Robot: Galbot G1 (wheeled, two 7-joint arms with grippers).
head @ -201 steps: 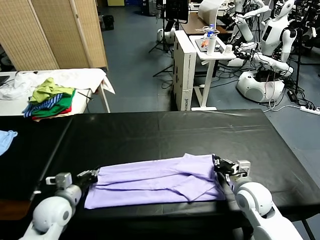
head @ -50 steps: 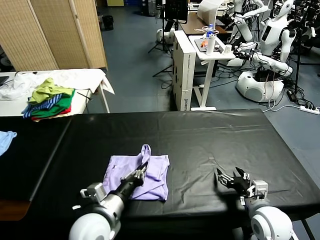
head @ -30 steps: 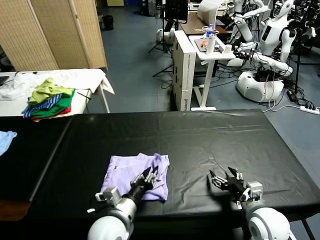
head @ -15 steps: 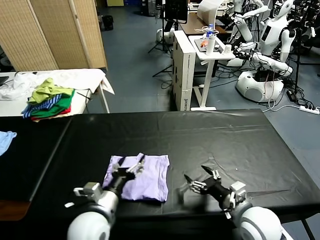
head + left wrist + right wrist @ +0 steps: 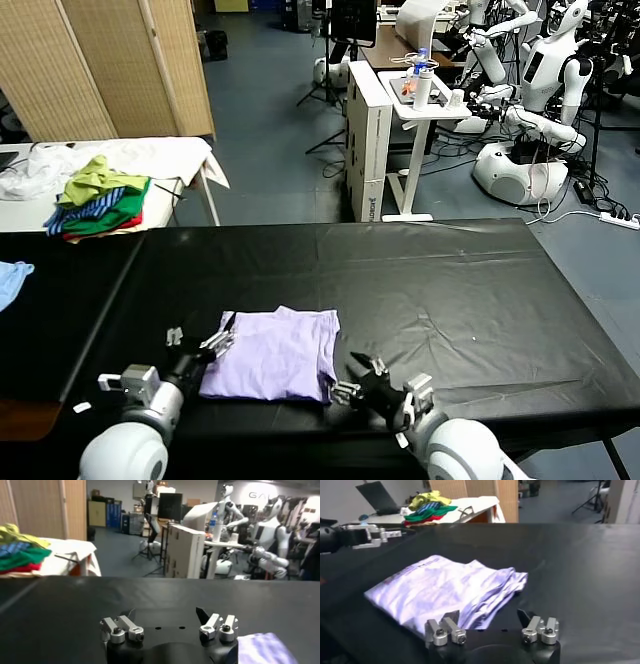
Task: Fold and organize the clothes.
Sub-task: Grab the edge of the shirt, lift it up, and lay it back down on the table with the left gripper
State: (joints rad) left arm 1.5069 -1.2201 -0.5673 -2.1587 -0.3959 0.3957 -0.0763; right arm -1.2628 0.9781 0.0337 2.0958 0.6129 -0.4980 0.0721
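My left gripper grabs it by its side edge (image 5: 209,374) next. Then it flips the folded T-shirt (image 5: 276,355) over.
The clothes, one pale lavender T-shirt (image 5: 272,352), lie folded into a flat square near the front of the black table (image 5: 440,280). My left gripper (image 5: 200,337) is open just off the shirt's left edge, touching nothing. In the left wrist view that gripper (image 5: 167,617) has bare table between its fingers and a corner of the T-shirt (image 5: 262,649) beside it. My right gripper (image 5: 352,378) is low at the shirt's front right corner. In the right wrist view it (image 5: 487,616) is open, with the T-shirt (image 5: 450,587) just ahead and its near edge by one finger (image 5: 451,622).
A pile of green, yellow, striped and red garments (image 5: 100,195) rests on a white table at the back left. A light blue cloth (image 5: 12,280) lies at the far left. Behind the table stand a white cart (image 5: 415,95) and other robots (image 5: 545,90).
My left gripper has drawn off the top of the shirt to its left edge. My right gripper has moved left, up to the shirt's front right corner. The shirt lies flatter.
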